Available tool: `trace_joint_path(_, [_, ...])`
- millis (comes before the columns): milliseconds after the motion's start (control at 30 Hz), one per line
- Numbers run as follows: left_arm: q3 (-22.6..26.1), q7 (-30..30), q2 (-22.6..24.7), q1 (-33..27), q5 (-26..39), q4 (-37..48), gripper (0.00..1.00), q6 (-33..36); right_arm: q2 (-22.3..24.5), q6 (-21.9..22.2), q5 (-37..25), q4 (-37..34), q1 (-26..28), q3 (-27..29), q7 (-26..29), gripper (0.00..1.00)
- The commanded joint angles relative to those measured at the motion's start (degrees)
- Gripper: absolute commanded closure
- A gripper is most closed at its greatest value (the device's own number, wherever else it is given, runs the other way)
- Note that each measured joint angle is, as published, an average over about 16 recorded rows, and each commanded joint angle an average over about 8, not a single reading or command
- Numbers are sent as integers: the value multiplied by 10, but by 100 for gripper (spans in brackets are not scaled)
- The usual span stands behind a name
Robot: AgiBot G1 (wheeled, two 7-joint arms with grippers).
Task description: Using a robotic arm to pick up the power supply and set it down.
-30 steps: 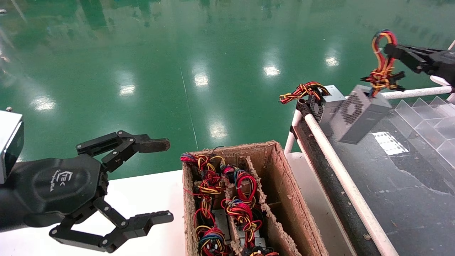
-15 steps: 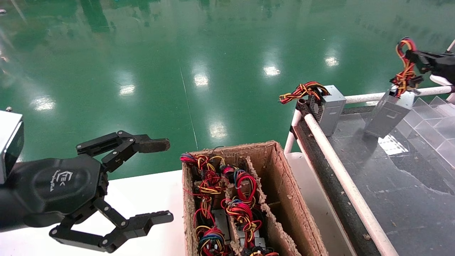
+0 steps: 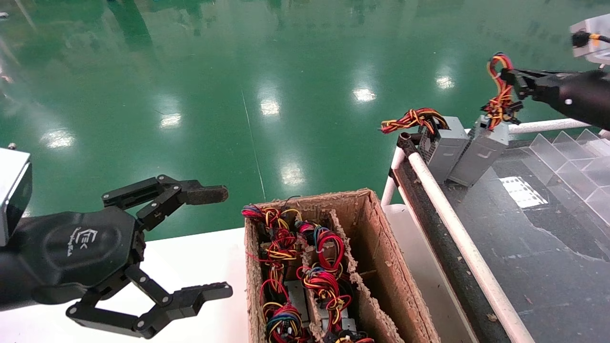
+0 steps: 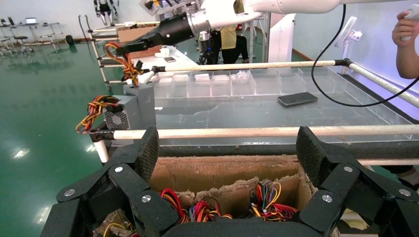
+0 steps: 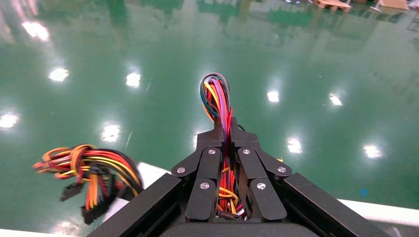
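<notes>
The robot's right gripper should keep holding the power supply (image 3: 481, 150) and move it about 4 cm toward the grey box (image 3: 447, 149) until it is straight, and only then let go, because the power supply is leaning away from the grey box on the black table.
The power supply (image 3: 481, 150) is a small grey metal box hanging tilted from its looped red, yellow and orange wires (image 3: 500, 90). My right gripper (image 3: 507, 76) is shut on that loop above the far end of the black table. In the right wrist view the fingers (image 5: 212, 168) of the right gripper (image 5: 225, 129) pinch the wire loop (image 5: 217, 96). The box's lower end is at the black surface, close against a like grey box (image 3: 443, 147). From the left wrist view the power supply (image 4: 146, 101) stands beside that box (image 4: 121, 112). My left gripper (image 3: 224, 240) is open and idle at the near left.
A brown cardboard box (image 3: 376, 247) holds several wired units just in front of me. White pipe rails (image 3: 452, 224) edge the black table. Clear plastic dividers (image 3: 572, 157) stand at the right. A phone (image 4: 297, 98) lies on the table. A person's hand (image 4: 405, 39) is near.
The right gripper moved back to the left with the hanging power supply, which now sits close against the other grey box. The left arm has not moved.
</notes>
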Motion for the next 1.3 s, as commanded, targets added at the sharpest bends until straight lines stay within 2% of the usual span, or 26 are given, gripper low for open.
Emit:
trace_joint_path(33, [0, 0, 0, 0, 0, 0, 0, 0, -7, -1, -2, 1, 0, -2, -1, 100])
trace_joint_path(367, [0, 0, 0, 0, 0, 0, 0, 0, -28, -7, -5, 3, 5, -3, -5, 100])
trace_joint_path(433, [0, 0, 0, 0, 0, 0, 0, 0, -31, -5, -5, 2, 6, -4, -7, 95])
trace_joint_path(633, [0, 0, 0, 0, 0, 0, 0, 0, -38, -1, -8, 0, 5, -6, -11, 20])
trace_joint_path(700, [0, 0, 0, 0, 0, 0, 0, 0, -39, -1, -8, -1, 5, -6, -12, 0])
trace_joint_path(1300, [0, 0, 0, 0, 0, 0, 0, 0, -30, -21, -11, -1, 9, -8, -18, 0])
